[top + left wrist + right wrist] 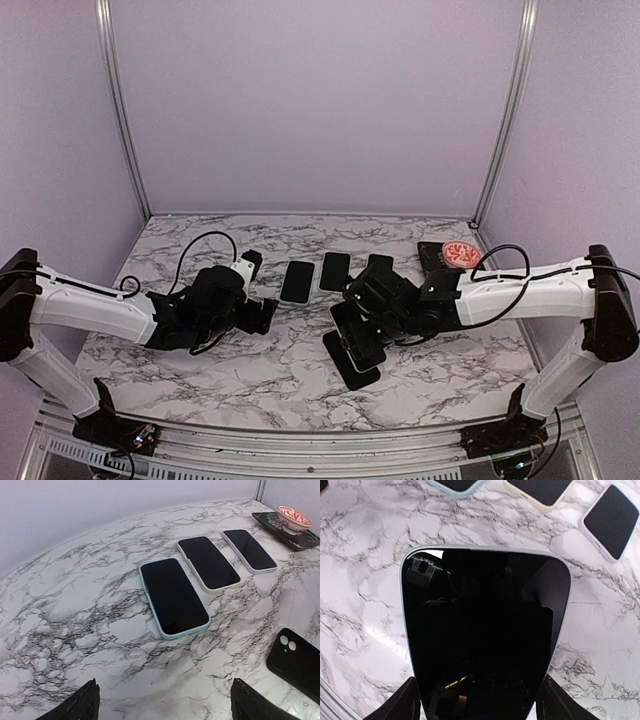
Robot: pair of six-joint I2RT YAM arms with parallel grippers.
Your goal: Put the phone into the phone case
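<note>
My right gripper brings the phone down, before releasing it, since the phone hangs raised above the black case, whose end and one long side stick out.
My right gripper is shut on a phone with a black screen and silver edge, one finger on each long side, holding it face up over the marble table. In the top view this phone hovers just above a black phone case lying on the table. The case also shows at the right edge of the left wrist view, with its camera cut-out visible. My left gripper is open and empty, low over bare marble, left of the case.
Three cased phones lie in a row behind: light blue, cream, lavender. A red-patterned bowl sits on a black tray at the back right. Walls close the back and sides.
</note>
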